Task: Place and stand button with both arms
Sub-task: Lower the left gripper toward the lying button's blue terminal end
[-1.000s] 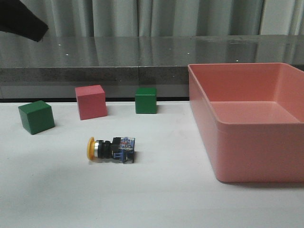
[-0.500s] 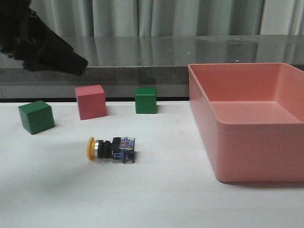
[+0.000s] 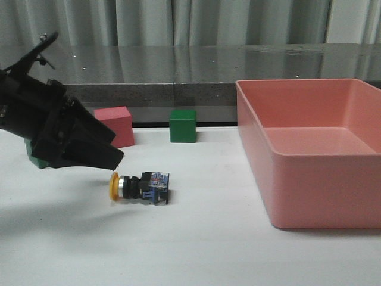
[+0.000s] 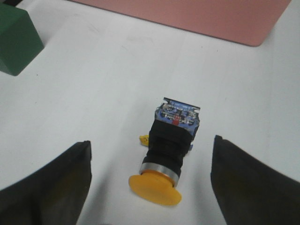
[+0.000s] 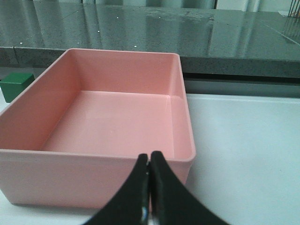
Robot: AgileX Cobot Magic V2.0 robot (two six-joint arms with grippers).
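I should lower my left gripper before it closes on the button, because its fingers are still above the button's black body (image 3: 134, 187) and yellow cap (image 3: 113, 186).
The button (image 3: 139, 187) lies on its side on the white table, yellow cap to the left, clear-blue base to the right. In the left wrist view it (image 4: 171, 147) lies between my spread fingers, cap nearest the camera. My left gripper (image 3: 110, 158) is open and hangs just left of and above the cap, not touching it. My left gripper in its own view (image 4: 151, 185) shows both black fingers wide apart. My right gripper (image 5: 149, 161) is shut and empty, near the pink bin's near wall; it is out of the front view.
A large pink bin (image 3: 297, 179) stands on the right and shows in the right wrist view (image 5: 28, 168). A pink cube (image 3: 119, 122) and a green cube (image 3: 183, 125) stand behind the button. Another green cube (image 3: 37, 161) is mostly hidden behind my left arm.
My left arm has come down and to the right from the top left corner, stopping just left of the button. The button and cubes have not moved.
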